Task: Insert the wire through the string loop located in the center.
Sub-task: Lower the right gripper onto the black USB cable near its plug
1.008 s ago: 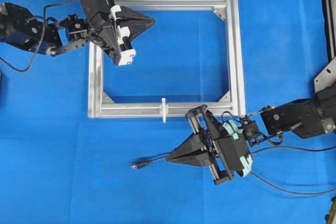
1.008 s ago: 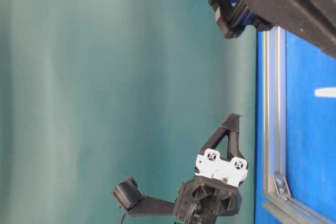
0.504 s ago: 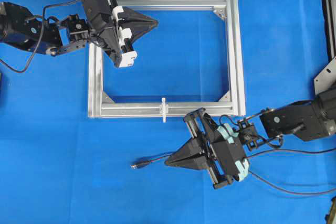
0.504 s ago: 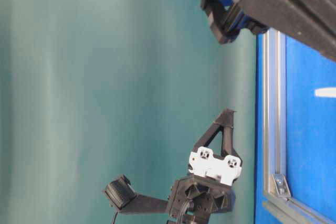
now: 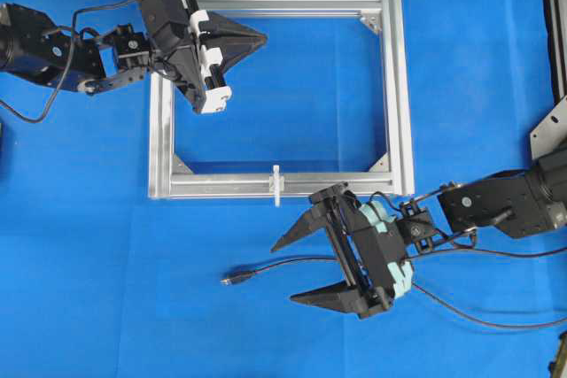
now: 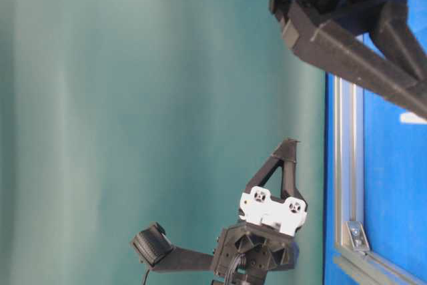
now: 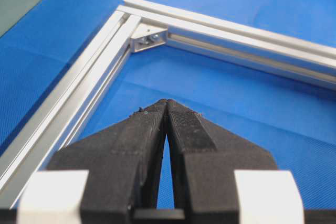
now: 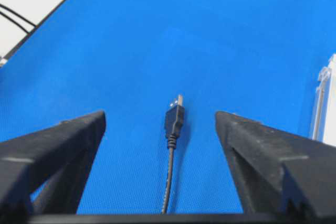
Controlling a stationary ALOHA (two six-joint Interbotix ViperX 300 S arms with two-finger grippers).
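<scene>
The wire's thick plug is at the end of a thin, slack cable, so my right gripper should next grab the cable just behind the plug.
The wire lies on the blue cloth, its plug tip pointing left, just in front of the frame. My right gripper stands wide open astride it, with the cable running between the fingers and touching neither. In the right wrist view the plug sits midway between the spread fingers of the right gripper. A small white plastic piece stands on the frame's near bar, above and slightly left of that gripper. My left gripper is shut and empty over the frame's far-left corner, as the left wrist view shows.
The silver aluminium frame lies flat on the cloth, with corner brackets inside it. The right arm's own black cables trail across the cloth at the lower right. The table-level view shows the left gripper beside the frame's bar.
The right gripper has gone from shut and empty above the wire to wide open, ready to grasp it. The wire has kept its place. The left arm has barely moved.
</scene>
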